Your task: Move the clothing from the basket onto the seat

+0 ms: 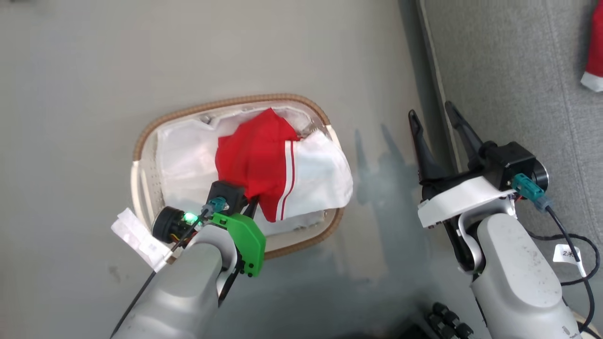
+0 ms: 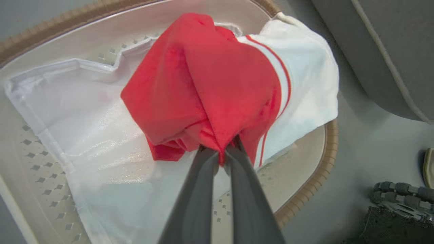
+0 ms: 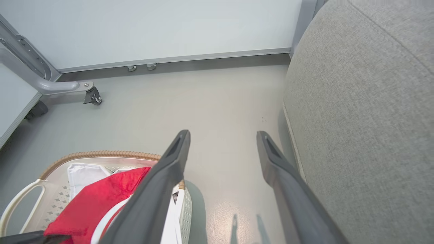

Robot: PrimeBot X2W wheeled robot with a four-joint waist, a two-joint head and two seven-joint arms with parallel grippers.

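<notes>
I should move the clothing onto the seat, so my right gripper should next grab it by its hanging red fold.
The basket, white with a brown woven rim, stands on the floor. In it lies the clothing, a red garment with a red-striped white panel that drapes over the basket's right rim. My left gripper is shut on a bunched fold of the red clothing at its near edge; in the head view its fingers are mostly hidden under the wrist. My right gripper hovers open and empty beside the seat, a grey couch at the right. Another red piece of clothing with white trim lies on the seat.
A plain white cloth lies under the red garment in the basket. The seat's edge rises just right of my right gripper. A wheeled grey frame leg and a wall stand beyond. Black cables hang by my right arm.
</notes>
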